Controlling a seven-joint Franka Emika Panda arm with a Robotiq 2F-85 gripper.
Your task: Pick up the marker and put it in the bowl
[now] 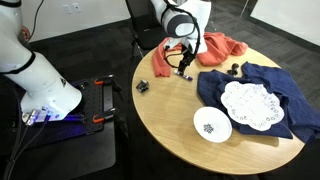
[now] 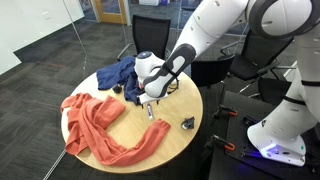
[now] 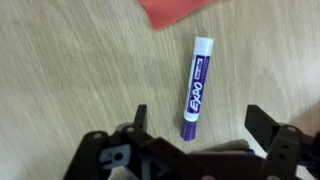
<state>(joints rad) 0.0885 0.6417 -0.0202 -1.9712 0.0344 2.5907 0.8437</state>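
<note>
The gripper isn't ready to close yet, because the marker (image 1: 184, 74) (image 3: 196, 88) is below the fingertips. It needs to go lower first and then close on the marker.
The marker (image 3: 196, 88) is a purple and white pen that lies flat on the wooden table; it is a small sliver below the gripper in an exterior view (image 2: 150, 112). My gripper (image 3: 200, 124) is open just above it, with the marker's purple end between the two fingers and nothing held. The gripper also shows in both exterior views (image 1: 183, 68) (image 2: 151, 99), pointing down at the table. The white bowl (image 1: 211, 124) with a small dark pattern inside stands near the table's edge, well away from the gripper.
An orange cloth (image 1: 215, 47) (image 2: 100, 125) lies close to the gripper, and its corner shows in the wrist view (image 3: 175, 10). A white lacy doily (image 1: 253, 104) rests on a dark blue cloth (image 1: 290, 100). A small dark clip-like object (image 1: 142, 86) (image 2: 187, 124) sits near the table (image 1: 170, 115) edge.
</note>
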